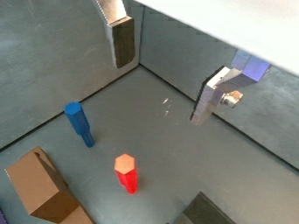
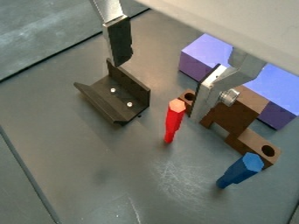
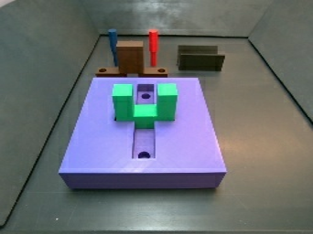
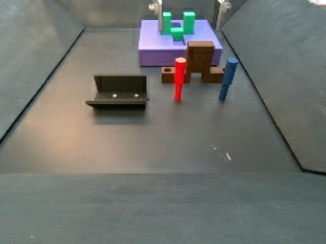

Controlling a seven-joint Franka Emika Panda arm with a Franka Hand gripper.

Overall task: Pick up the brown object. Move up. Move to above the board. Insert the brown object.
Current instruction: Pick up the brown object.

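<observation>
My gripper needs to take hold of the brown object by its upright block [image 3: 130,57] next. Then my gripper can insert the brown object into the board [image 3: 98,137].
The brown object [image 2: 253,140] is a low bar with round holes, lying on the grey floor next to the board's end; it also shows in both side views [image 3: 130,70] [image 4: 201,71]. A taller brown block [image 2: 239,108] stands on it. The lavender board [image 3: 98,137] carries a green U-shaped block [image 3: 145,101] over its centre groove. My gripper [image 2: 167,63] is open and empty. It hangs above the floor between the fixture [image 2: 117,94] and the brown object, touching neither. It also shows in a wrist view [image 1: 163,70]. I can make it out in one of the side views.
A red peg [image 2: 173,120] and a blue peg [image 2: 242,171] stand upright beside the brown bar. The dark fixture [image 4: 120,91] stands on the floor apart from them. Grey walls enclose the floor on all sides.
</observation>
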